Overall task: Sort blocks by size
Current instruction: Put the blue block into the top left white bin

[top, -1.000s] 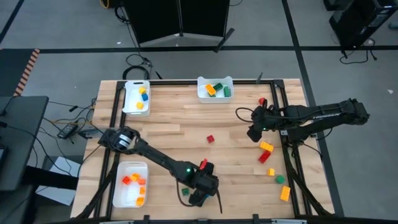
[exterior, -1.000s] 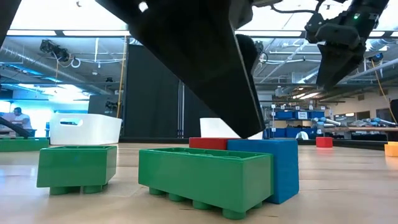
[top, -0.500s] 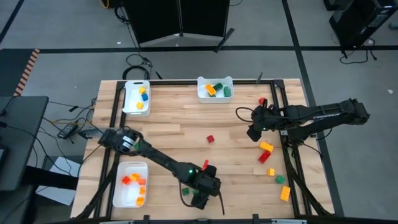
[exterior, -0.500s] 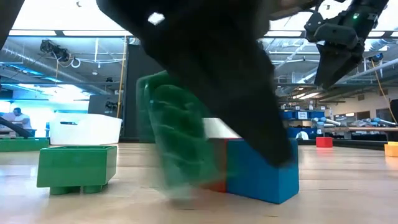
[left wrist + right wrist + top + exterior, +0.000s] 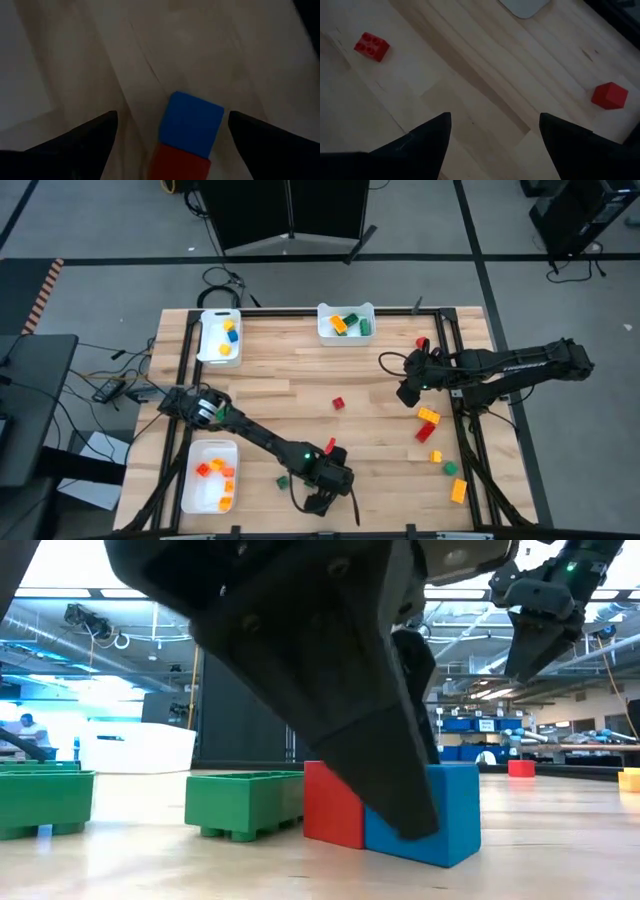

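Observation:
The left gripper's fingers are level with the blue block's (image 5: 450, 825) sides, so the left gripper needs to close. Closing now would hold the blue block.
A blue block (image 5: 192, 122) touching a red block (image 5: 180, 162) rests on the table near its front edge. My left gripper (image 5: 172, 116) is open and points down over the pair, one finger on either side with a gap to each. In the low view one left finger (image 5: 395, 805) stands in front of the blue block (image 5: 450, 825). Two green blocks (image 5: 245, 802) (image 5: 40, 802) lie to the left of the red block (image 5: 330, 805). My right gripper (image 5: 408, 393) hangs open above the table's right side, over bare wood.
White trays with blocks stand at the far left (image 5: 205, 340), far centre (image 5: 325, 325) and near left (image 5: 195, 480). Loose blocks (image 5: 428, 416) lie along the right side. A small red block (image 5: 338, 403) lies mid-table. A green block (image 5: 283, 479) lies left of the left gripper.
My left gripper has sunk a little over the blue-and-red pair. The long green block that lay in front of the blue one has tipped up and been knocked toward the table's left. Both green blocks now lie farther left; the blue and red blocks have stayed put.

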Controlling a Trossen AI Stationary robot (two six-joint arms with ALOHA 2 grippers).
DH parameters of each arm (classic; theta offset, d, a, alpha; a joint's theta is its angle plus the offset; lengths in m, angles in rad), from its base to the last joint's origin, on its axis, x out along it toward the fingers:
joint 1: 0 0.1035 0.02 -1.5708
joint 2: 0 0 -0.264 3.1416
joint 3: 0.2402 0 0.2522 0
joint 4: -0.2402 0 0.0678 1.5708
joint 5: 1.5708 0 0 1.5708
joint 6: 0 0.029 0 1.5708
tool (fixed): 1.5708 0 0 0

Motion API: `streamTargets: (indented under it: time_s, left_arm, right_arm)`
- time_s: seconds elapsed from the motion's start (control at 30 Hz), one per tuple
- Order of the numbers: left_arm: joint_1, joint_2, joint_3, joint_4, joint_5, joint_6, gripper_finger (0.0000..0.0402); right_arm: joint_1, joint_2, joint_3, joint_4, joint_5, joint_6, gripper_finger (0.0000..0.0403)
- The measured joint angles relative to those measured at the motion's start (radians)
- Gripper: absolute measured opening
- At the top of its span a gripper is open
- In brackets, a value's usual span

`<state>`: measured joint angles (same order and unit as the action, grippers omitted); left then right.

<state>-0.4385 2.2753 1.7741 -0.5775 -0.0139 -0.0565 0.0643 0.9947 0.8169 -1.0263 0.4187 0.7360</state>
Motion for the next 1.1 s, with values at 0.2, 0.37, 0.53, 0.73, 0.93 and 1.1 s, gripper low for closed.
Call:
streamTargets:
  time_s: [0.2, 0.37, 0.53, 0.73, 0.93, 1.1]
  left_arm:
    - [0.000, 0.000, 0.000, 0.012, 0.000, 0.028, 0.0370]
    - [0.001, 0.000, 0.000, 0.013, 0.000, 0.029, 0.0304]
    - [0.002, 0.000, 0.000, 0.013, 0.000, 0.029, 0.0239]
    - [0.006, 0.000, 0.000, 0.014, 0.000, 0.030, 0.0184]
    - [0.015, 0.000, 0.000, 0.014, 0.000, 0.029, 0.0147]
    - [0.027, 0.000, 0.000, 0.016, 0.000, 0.025, 0.0140]
  right_arm:
    - [0.000, 0.000, 0.000, 0.000, 0.008, -0.006, 0.0310]
    - [0.000, 0.000, 0.000, 0.000, 0.014, -0.015, 0.0310]
    - [0.000, 0.000, 0.000, 0.000, 0.037, -0.022, 0.0311]
    - [0.000, 0.000, 0.000, 0.001, 0.037, -0.022, 0.0307]
    - [0.000, 0.000, 0.000, 0.001, 0.037, -0.025, 0.0309]
    - [0.000, 0.000, 0.000, 0.001, 0.037, -0.025, 0.0306]
